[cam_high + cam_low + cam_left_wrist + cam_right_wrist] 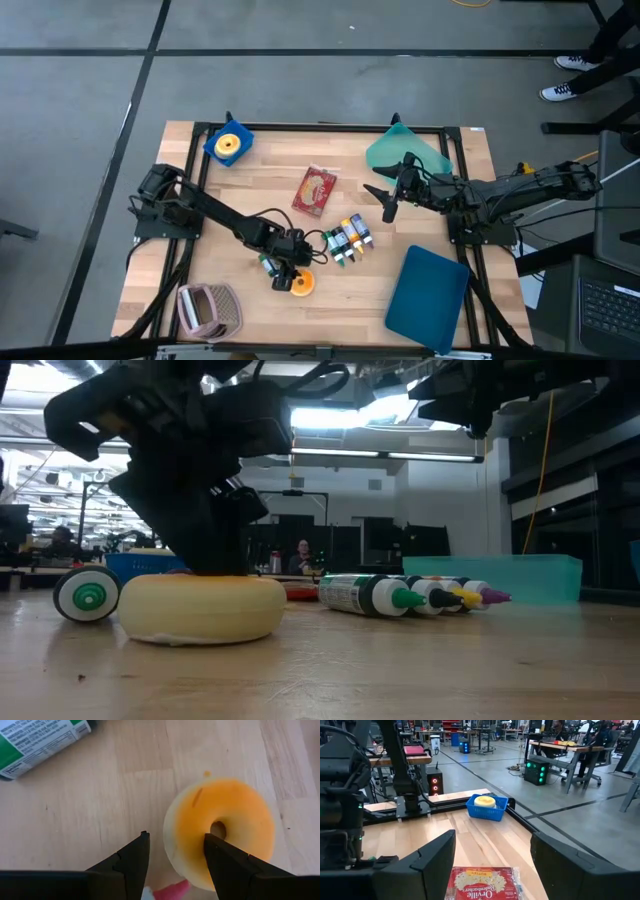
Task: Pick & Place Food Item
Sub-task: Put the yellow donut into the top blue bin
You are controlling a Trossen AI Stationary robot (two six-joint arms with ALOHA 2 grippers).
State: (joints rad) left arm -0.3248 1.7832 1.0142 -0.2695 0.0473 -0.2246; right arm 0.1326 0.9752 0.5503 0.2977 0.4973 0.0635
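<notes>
Next, my left gripper grips the orange-topped doughnut by one side of its ring (189, 827), with one finger in the hole and the other outside the rim. Then it places the doughnut in the blue basket.
An orange-topped, cream-sided doughnut (303, 284) lies flat on the wooden table near its front edge, and shows in the low view as a pale ring (203, 608). My left gripper (175, 855) points steeply down over it, open. One finger (225, 865) is over the ring beside the hole (218, 829). The other finger (131, 862) is outside the ring's rim. My right gripper (388, 205) waits open and level above the table's right middle, with nothing between its fingers (492, 855). My left gripper comes at the doughnut (225, 830) from above, slanting, its open fingers astride one side of the ring (185, 845). In the low view the gripper (215, 550) reaches the doughnut's top, but I cannot tell whether a finger touches it.
A green-labelled bottle (40, 745) lies just beside the doughnut. Several small bottles (347, 242) lie in a row at the centre. A popcorn bag (315, 190), a blue basket (229, 145), a teal bowl (405, 150), a blue board (428, 298) and a pink basket (208, 310) are around.
</notes>
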